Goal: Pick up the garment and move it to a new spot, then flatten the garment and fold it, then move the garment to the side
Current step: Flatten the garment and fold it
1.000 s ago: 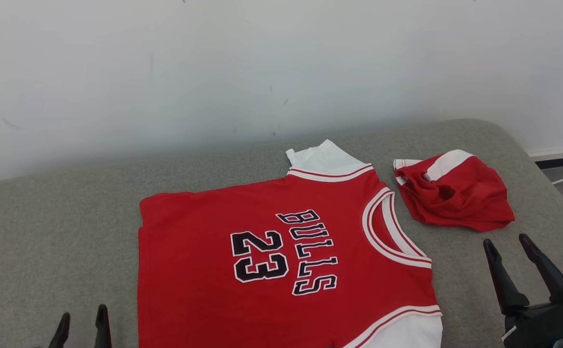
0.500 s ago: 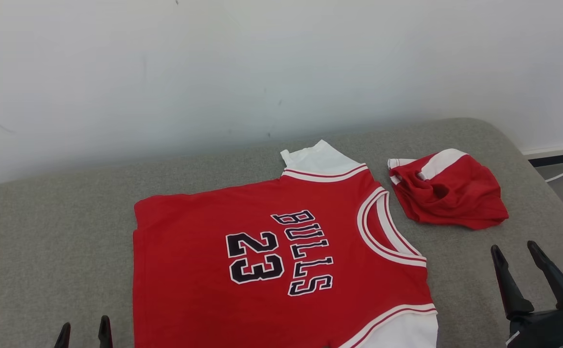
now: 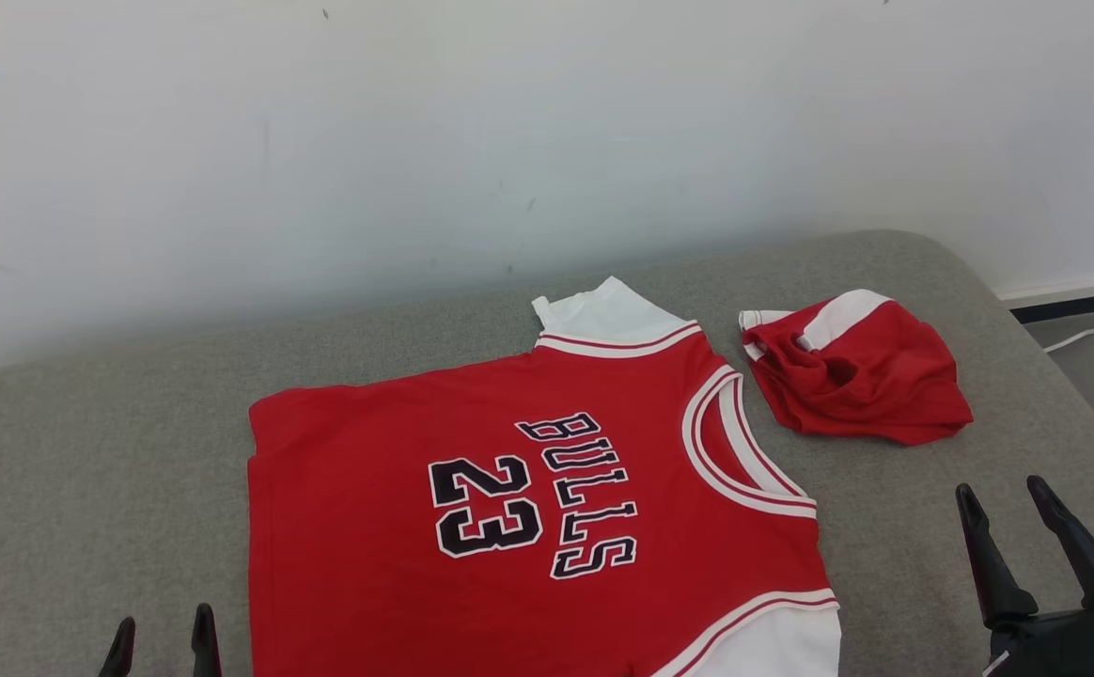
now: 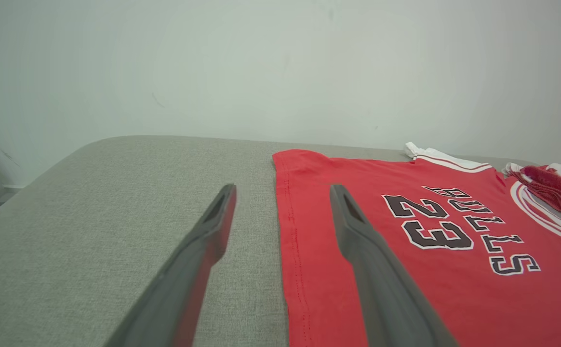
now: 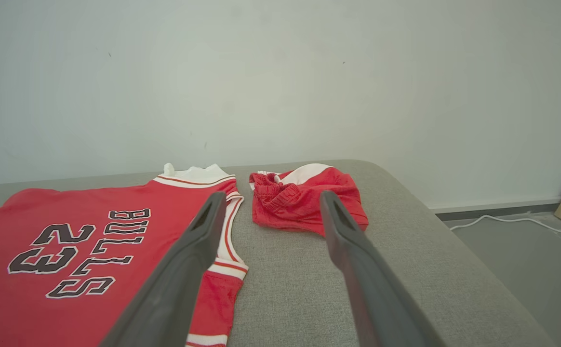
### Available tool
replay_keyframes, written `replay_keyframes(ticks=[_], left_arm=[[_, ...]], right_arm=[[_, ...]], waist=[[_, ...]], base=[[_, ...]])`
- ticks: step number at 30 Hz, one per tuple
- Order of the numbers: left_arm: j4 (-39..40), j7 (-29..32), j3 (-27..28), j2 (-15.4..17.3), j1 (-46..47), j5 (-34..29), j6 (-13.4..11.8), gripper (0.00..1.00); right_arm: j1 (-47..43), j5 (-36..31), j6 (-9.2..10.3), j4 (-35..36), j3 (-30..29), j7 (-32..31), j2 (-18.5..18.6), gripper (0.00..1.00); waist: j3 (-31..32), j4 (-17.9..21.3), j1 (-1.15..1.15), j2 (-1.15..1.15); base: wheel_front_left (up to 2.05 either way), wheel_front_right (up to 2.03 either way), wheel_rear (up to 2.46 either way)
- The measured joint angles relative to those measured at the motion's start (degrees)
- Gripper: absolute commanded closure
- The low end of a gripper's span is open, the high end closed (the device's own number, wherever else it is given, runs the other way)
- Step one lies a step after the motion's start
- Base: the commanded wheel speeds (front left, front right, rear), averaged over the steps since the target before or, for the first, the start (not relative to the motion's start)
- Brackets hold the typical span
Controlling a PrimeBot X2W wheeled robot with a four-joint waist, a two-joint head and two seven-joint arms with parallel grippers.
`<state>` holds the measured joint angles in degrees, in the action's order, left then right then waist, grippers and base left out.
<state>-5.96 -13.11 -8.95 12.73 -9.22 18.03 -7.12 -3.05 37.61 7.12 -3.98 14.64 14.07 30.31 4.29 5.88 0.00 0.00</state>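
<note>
I will next grab the jersey by the edge of its white sleeve (image 3: 811,637) with my right gripper, so I can fold the jersey over its BULLS lettering (image 3: 583,491).
A red jersey (image 3: 528,508) with white trim and black "BULLS 23" lettering lies flat on the grey padded surface (image 3: 96,470); it also shows as the jersey (image 4: 406,250) and the jersey (image 5: 68,241) in the wrist views. A crumpled red and white garment (image 3: 852,376) lies just right of its collar, seen again as the crumpled garment (image 5: 304,202). My left gripper (image 3: 160,628) hovers open near the jersey's left hem, its own view straddling that hem (image 4: 283,193). My right gripper (image 3: 1000,491) is open and empty, in front of the crumpled garment (image 5: 272,197).
A pale wall (image 3: 509,141) runs close behind the surface. The surface's rounded right edge (image 3: 1026,310) drops to a grey floor with a white cable (image 5: 512,221). Bare grey padding lies left of the jersey (image 4: 92,217).
The whole head picture has slid slightly left, so the camera has turned. The right gripper sits a little lower and further from the crumpled garment. Both grippers stay open; the clothes lie as before.
</note>
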Motion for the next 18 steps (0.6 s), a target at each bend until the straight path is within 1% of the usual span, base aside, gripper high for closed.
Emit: replay_keyframes(ticks=[6,16,18], left_arm=[[1.16,0.56,0.45,-0.69,-0.01,-1.87,0.0,0.0],[2.38,1.24,2.15,-3.54,-0.01,-1.76,0.0,0.0],[2.45,1.54,2.26,-3.71,-0.01,-2.01,0.0,0.0]], right_arm=[[-0.06,-0.35,0.0,0.12,-0.2,0.08,-0.4,0.0],[-0.23,-0.35,0.0,0.08,-0.56,0.13,-0.78,0.0],[-0.23,-0.36,0.0,0.09,-0.52,0.13,-1.04,0.0]], waist=[[0.18,-0.21,0.0,-0.01],[0.11,-0.89,0.0,0.0],[0.09,-1.02,0.0,0.0]], base=[[0.0,0.0,0.0],[0.0,0.0,0.0],[0.0,0.0,0.0]])
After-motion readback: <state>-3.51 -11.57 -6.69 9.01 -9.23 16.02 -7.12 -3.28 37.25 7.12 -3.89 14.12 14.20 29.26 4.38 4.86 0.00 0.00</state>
